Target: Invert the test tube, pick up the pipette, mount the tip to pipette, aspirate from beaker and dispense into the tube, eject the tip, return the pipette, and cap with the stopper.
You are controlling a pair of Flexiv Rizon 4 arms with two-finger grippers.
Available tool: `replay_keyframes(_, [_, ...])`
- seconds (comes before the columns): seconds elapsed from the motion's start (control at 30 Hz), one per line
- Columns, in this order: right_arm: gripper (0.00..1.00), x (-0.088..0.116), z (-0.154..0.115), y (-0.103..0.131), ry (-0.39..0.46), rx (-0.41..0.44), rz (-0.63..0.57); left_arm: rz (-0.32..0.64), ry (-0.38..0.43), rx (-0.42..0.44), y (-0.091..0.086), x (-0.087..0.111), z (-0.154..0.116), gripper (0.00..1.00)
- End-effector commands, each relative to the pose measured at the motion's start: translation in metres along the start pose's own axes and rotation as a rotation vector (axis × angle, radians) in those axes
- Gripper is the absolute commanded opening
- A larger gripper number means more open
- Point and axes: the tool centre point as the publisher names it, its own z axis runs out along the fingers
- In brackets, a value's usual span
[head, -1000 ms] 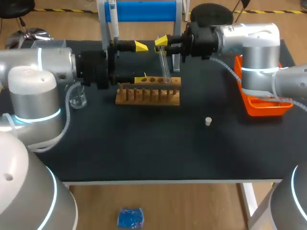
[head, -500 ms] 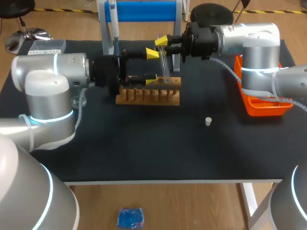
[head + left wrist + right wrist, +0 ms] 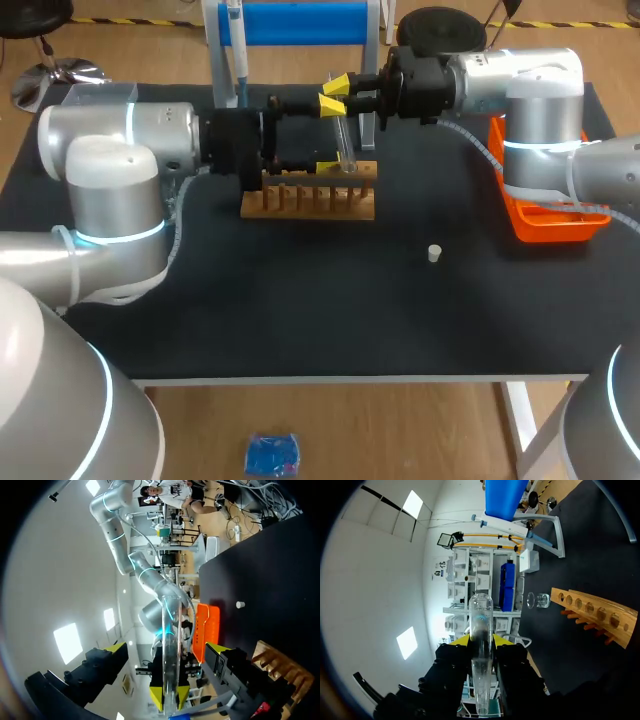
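The test tube is still held up by my right gripper, so my left gripper should next take over the test tube by its glass body [image 3: 171, 642].
My right gripper [image 3: 337, 88] is shut on a clear glass test tube [image 3: 345, 135], which hangs just above the wooden rack [image 3: 310, 195]. In the right wrist view the tube [image 3: 481, 645] stands out between the yellow tips of the right gripper [image 3: 481, 641], rounded end away from it. My left gripper [image 3: 329, 135] is open, one finger on each side of the tube, not touching it. From the left wrist the tube [image 3: 170, 645] lies midway in the left gripper [image 3: 167, 650]. The pipette [image 3: 237, 50] hangs on its stand. A white stopper [image 3: 434, 253] lies on the mat.
An orange tray [image 3: 545, 222] sits at the right edge under my right arm. A small glass beaker [image 3: 539, 600] stands to the left of the rack [image 3: 595, 614]. The blue-topped stand [image 3: 300, 22] rises behind the rack.
My left arm has swung to the right, bringing its open fingers around the tube. The right arm and the tube have stayed still.
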Motion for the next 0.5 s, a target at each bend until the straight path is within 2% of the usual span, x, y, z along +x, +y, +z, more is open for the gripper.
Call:
replay_keyframes(0.03, [0.00, 0.0007, 0.0002, -0.0001, -0.003, 0.000, -0.001, 0.000, -0.003, 0.005, -0.0017, 0.0031, 0.0117, 1.00])
replay_keyframes(0.5, [0.00, 0.0007, 0.0002, -0.0001, -0.003, 0.000, -0.001, -0.001, -0.010, 0.023, -0.0050, -0.0019, 0.0205, 1.00])
